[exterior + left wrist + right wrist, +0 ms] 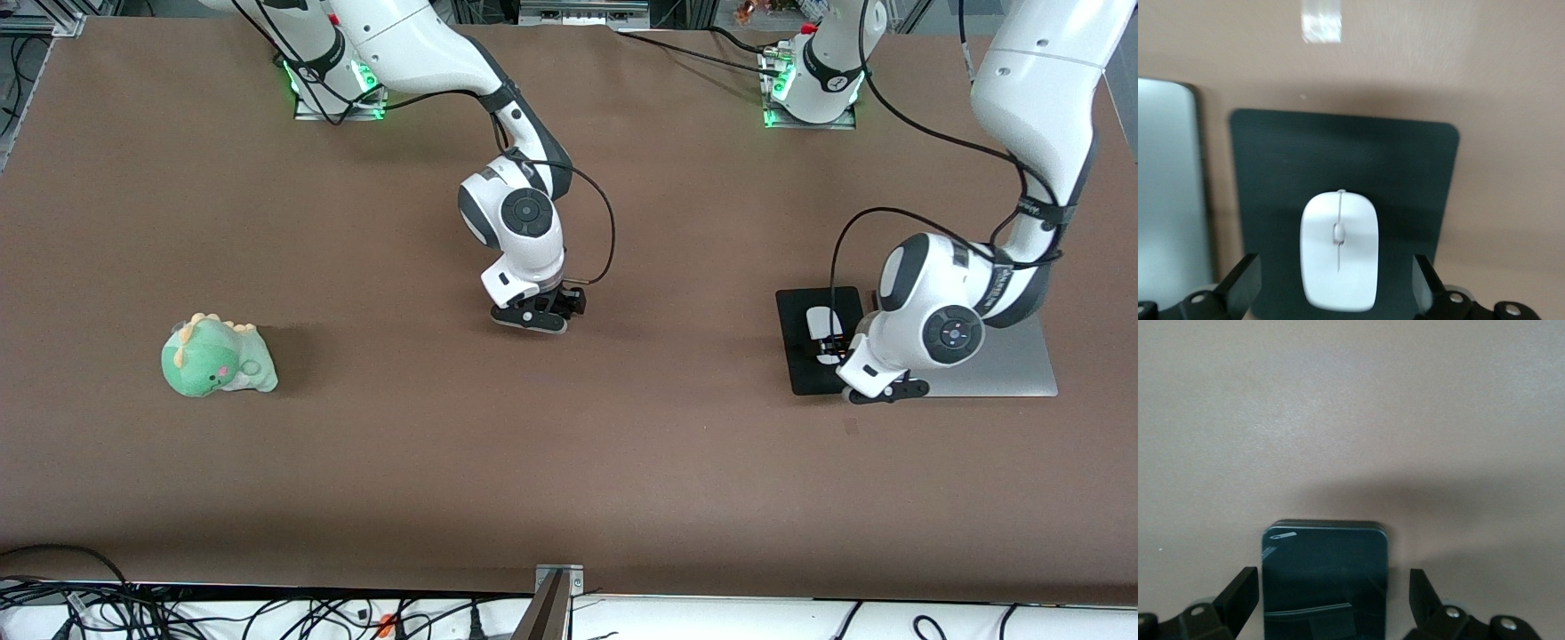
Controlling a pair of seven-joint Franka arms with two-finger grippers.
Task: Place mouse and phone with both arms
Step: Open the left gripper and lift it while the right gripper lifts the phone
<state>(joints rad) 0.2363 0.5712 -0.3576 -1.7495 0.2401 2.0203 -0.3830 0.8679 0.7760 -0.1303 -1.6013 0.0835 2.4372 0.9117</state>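
The phone's glossy screen (1325,577) should stay free while I place the phone, so my right gripper will grab the phone by its long side edges.
The white mouse (1338,250) lies on a black mouse pad (1405,173) toward the left arm's end of the table. My left gripper (1335,270) hangs open over it, one finger on each side with a gap to the mouse. In the front view part of the mouse (816,320) shows beside the left gripper (834,348) on the pad (805,369). The glossy black phone (1325,577) lies flat on the brown table between the open fingers of my right gripper (1331,587), which touch nothing. In the front view the right gripper (533,318) stands low over mid-table and hides the phone.
A closed silver laptop (1013,366) lies beside the mouse pad, partly under the left arm's wrist. A green dinosaur plush (218,357) sits toward the right arm's end of the table. Cables run along the table edge nearest the front camera.
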